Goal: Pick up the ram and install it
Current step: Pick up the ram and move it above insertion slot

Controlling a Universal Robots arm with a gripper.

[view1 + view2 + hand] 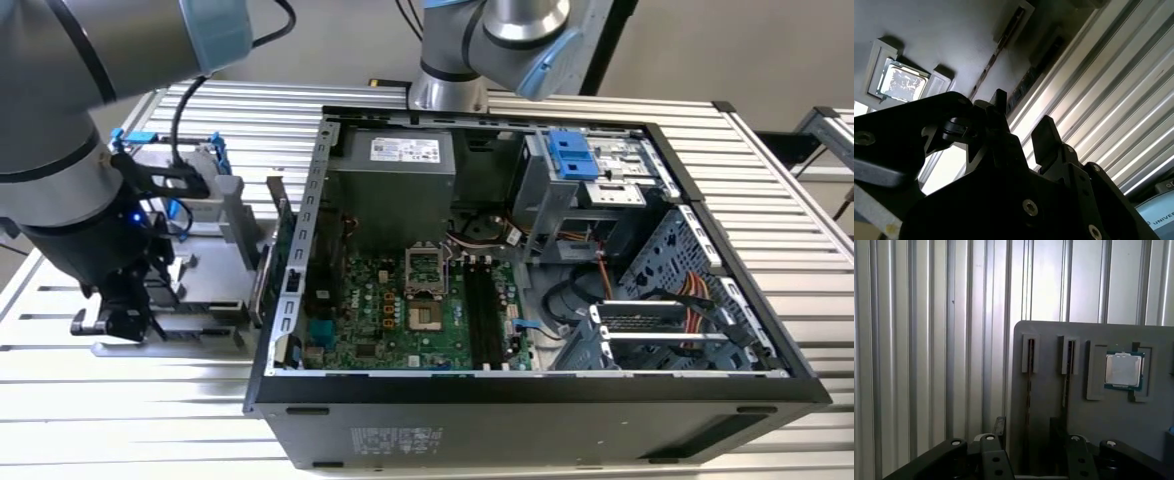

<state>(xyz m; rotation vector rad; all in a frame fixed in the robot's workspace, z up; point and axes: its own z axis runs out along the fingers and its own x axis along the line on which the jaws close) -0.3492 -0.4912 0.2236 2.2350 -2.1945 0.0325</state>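
The first ram's end is wrapped by the tray's slot holder, so my gripper will next grab the first ram by its flat sides, along its open middle.
In the first wrist view two ram sticks stand on edge in slots of a grey tray (1054, 340). One ram (1029, 390) runs down between my fingertips. The other ram (1068, 385) lies just beside one finger (1055, 426). My gripper (1027, 432) is open and straddles the first stick with a gap on each side. The second wrist view shows the same gripper (1021, 117) open over the thin ram edge (994, 55). In the exterior view the gripper (120, 315) hangs low over the tray (200, 290), at the exterior view's left of the computer case.
A processor chip (1124, 370) sits in a pocket of the tray beside the ram slots. The open computer case (534, 390) holds the motherboard with its long black memory slots (481, 315). My arm's base (447, 85) stands behind the case. Ribbed metal tabletop (134, 400) surrounds everything.
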